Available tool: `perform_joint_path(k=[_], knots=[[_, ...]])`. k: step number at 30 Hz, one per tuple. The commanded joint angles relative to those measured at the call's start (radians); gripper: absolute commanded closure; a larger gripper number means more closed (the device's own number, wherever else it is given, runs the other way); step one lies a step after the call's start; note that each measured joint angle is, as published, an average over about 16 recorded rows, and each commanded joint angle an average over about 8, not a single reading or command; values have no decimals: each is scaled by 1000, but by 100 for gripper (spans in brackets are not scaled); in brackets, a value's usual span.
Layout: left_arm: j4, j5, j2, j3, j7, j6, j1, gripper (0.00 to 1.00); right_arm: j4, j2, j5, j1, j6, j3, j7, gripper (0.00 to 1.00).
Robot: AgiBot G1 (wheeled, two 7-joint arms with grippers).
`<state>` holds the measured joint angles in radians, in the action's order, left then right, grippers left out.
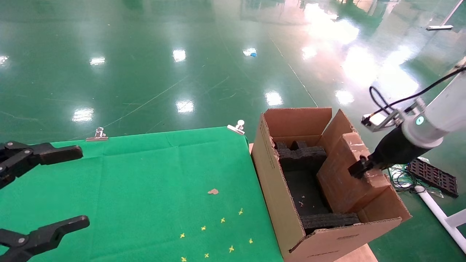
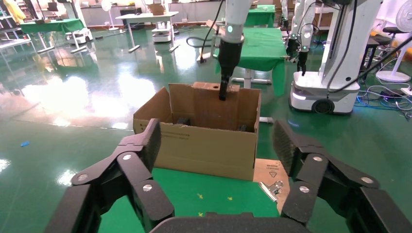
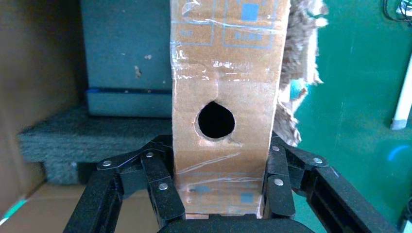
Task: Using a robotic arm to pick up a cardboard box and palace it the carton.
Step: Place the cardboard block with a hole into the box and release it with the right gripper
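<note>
The cardboard box stands high at the flap, above the carton's dark bottom (image 1: 301, 192) (image 3: 127, 58), so it is too early for my right gripper to release; the box goes lower first.
The large brown carton (image 1: 271, 189) stands open at the right edge of the green table, with black foam (image 1: 302, 157) inside. My right gripper (image 1: 358, 168), on the white robotic arm (image 1: 437, 120), is shut on the small taped cardboard box (image 1: 340, 174), which leans inside the carton against its right flap. In the right wrist view the fingers (image 3: 160, 182) clamp both sides of the box (image 3: 226, 92) below its round hole. My left gripper (image 1: 54, 187) is open and empty over the table's left side. The left wrist view shows the carton (image 2: 204, 145), the box (image 2: 209, 104) and the right arm (image 2: 228, 48).
The green cloth (image 1: 145, 182) is held by binder clips (image 1: 97, 134) (image 1: 236, 127) and carries yellow cross marks (image 1: 222, 220) and a cardboard scrap (image 1: 213, 191). A black tray (image 1: 433, 176) and cables lie on the floor to the right. Other robots (image 2: 335, 58) stand beyond.
</note>
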<state>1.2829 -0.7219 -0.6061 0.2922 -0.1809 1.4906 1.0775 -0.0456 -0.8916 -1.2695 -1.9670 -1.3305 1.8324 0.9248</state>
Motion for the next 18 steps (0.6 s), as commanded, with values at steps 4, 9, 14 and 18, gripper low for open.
perform_joint_path(k=[4, 9, 14, 18], knots=[[0, 0, 0, 0, 0, 0, 0, 0, 5, -8, 19, 74, 61, -13, -10, 100], [0, 0, 0, 1, 0, 0, 0, 0, 8, -16, 42, 144, 128, -29, -26, 100], [0, 1, 0, 1, 0, 0, 0, 0, 13, -18, 65, 183, 177, -45, -47, 73], [0, 1, 0, 1, 1, 0, 0, 0, 17, -16, 79, 192, 203, -54, -67, 23]])
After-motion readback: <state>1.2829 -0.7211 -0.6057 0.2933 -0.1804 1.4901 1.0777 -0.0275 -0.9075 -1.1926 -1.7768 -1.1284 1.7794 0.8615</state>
